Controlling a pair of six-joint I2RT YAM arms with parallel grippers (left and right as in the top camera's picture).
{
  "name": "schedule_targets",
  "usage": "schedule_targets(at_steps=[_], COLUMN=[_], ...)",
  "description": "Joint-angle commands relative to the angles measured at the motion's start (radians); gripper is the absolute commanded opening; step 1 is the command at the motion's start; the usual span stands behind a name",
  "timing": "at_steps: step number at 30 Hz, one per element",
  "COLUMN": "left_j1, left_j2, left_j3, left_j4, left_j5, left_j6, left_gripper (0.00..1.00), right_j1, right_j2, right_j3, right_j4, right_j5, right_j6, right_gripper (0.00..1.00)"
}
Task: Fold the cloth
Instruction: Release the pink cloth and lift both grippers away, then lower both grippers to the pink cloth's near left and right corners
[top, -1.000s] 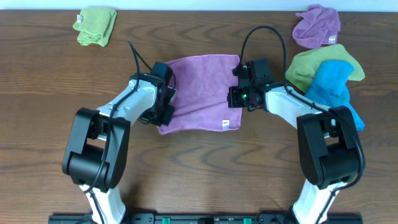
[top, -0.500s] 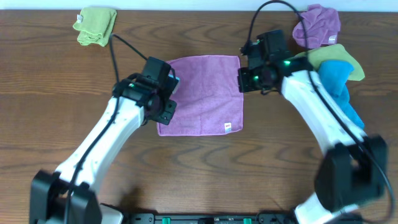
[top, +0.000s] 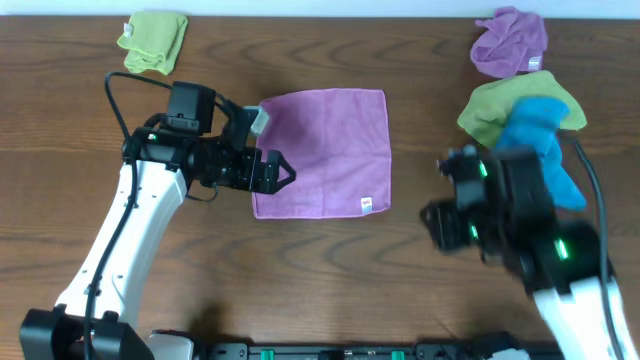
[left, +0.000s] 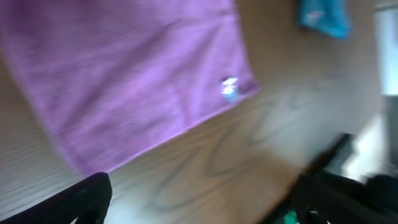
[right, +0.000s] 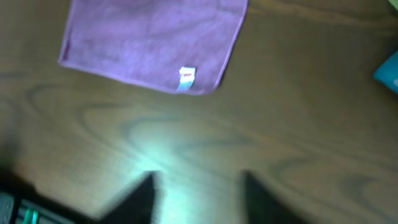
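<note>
My left gripper should next pinch the purple cloth's near corner away from the label (top: 367, 205) to fold its near edge over outward.
The purple cloth (top: 325, 145) lies flat and spread out as a square on the wooden table, a small white label (top: 367, 205) near its front right corner. My left gripper (top: 280, 168) hovers at the cloth's left edge, open, with nothing between its fingers. In the left wrist view the cloth (left: 130, 68) fills the upper left, ahead of the wide-open left gripper (left: 205, 208). My right gripper (top: 438, 225) is off the cloth, to its front right, blurred by motion. In the right wrist view the right gripper (right: 199, 199) is open over bare wood, with the cloth (right: 155, 37) further ahead.
A folded green cloth (top: 153, 40) lies at the back left. At the back right sit a crumpled purple cloth (top: 510, 42), a green cloth (top: 500, 105) and a blue cloth (top: 535, 145) in a loose heap, close to the right arm.
Both grippers were shut at the cloth's left and right edges; both have now opened and let go. The right arm has swung back toward the front right, while the left has turned beside the left edge.
</note>
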Motion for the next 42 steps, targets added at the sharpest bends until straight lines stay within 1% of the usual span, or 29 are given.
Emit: schedule_targets(at_steps=[1,3,4,5,6,7,9,11,12,14,16,17,20,22,24,26,28,29,30,35,37,42], left_j1=[-0.001,0.0,0.0,0.005,0.012,0.019,0.042,0.093,0.127,0.192,0.251,0.273,0.285,0.286,0.298,0.307,0.307,0.307,0.307,0.307,0.307,0.307], left_j2=[-0.006,-0.006,-0.006,-0.006,-0.006,-0.006,-0.006,-0.008,-0.012,-0.019,-0.019,-0.019,-0.019,-0.019,-0.019,-0.019,-0.016,-0.015,-0.011,0.035,0.076,0.169], left_j3=[-0.002,-0.002,-0.002,-0.002,-0.002,-0.003,-0.005,-0.025,-0.051,-0.117,-0.189,-0.229,-0.311,-0.352,-0.399,-0.446,-0.497,-0.515,-0.531,-0.563,-0.567,-0.567], left_j4=[0.041,0.074,0.061,0.023,-0.029,-0.072,-0.141,-0.154,-0.135,-0.095,-0.062,-0.033,0.025,0.055,0.113,0.187,0.282,0.311,0.334,0.385,0.409,0.454], left_j5=[0.22,0.239,0.232,0.185,0.108,0.053,-0.01,-0.013,0.018,0.07,0.175,0.217,0.238,0.238,0.238,0.238,0.245,0.245,0.245,0.245,0.246,0.279], left_j6=[0.012,-0.039,-0.044,-0.034,-0.031,-0.025,0.004,0.003,0.004,0.005,0.048,0.05,0.048,0.041,0.018,-0.031,-0.1,-0.118,-0.127,-0.135,-0.151,-0.179], left_gripper=[0.95,0.95,1.0,0.93,0.91,0.91,0.9,0.78,0.75,0.78,0.82,0.82,0.82,0.79,0.79,0.79,0.78,0.72,0.7,0.7,0.68,0.66], right_j1=[0.018,0.018,0.018,0.018,0.018,0.018,0.017,0.017,0.016,0.013,-0.004,-0.018,-0.088,-0.154,-0.219,-0.263,-0.274,-0.27,-0.267,-0.267,-0.267,-0.265], right_j2=[-0.144,-0.201,-0.225,-0.23,-0.225,-0.218,-0.188,-0.13,-0.087,0.007,0.113,0.169,0.333,0.4,0.435,0.455,0.489,0.512,0.537,0.637,0.664,0.713], right_j3=[-0.101,-0.167,-0.22,-0.269,-0.322,-0.357,-0.425,-0.464,-0.466,-0.466,-0.466,-0.464,-0.445,-0.433,-0.432,-0.432,-0.432,-0.432,-0.432,-0.432,-0.432,-0.431], right_j4=[0.006,0.018,0.029,0.049,0.088,0.125,0.24,0.368,0.418,0.506,0.599,0.642,0.721,0.722,0.729,0.731,0.742,0.754,0.768,0.837,0.867,0.955], right_j5=[-0.1,-0.154,-0.172,-0.178,-0.19,-0.211,-0.277,-0.308,-0.308,-0.343,-0.41,-0.435,-0.494,-0.525,-0.551,-0.582,-0.584,-0.598,-0.608,-0.642,-0.642,-0.645], right_j6=[0.001,0.001,0.003,0.031,0.071,0.086,0.129,0.175,0.182,0.182,0.183,0.193,0.209,0.207,0.198,0.177,0.177,0.177,0.178,0.19,0.199,0.266], right_gripper=[0.99,0.99,0.99,0.99,0.99,0.99,0.99,0.99,0.99,0.99,0.99,0.96,0.9,0.86,0.8,0.79,0.79,0.79,0.79,0.77,0.76,0.73])
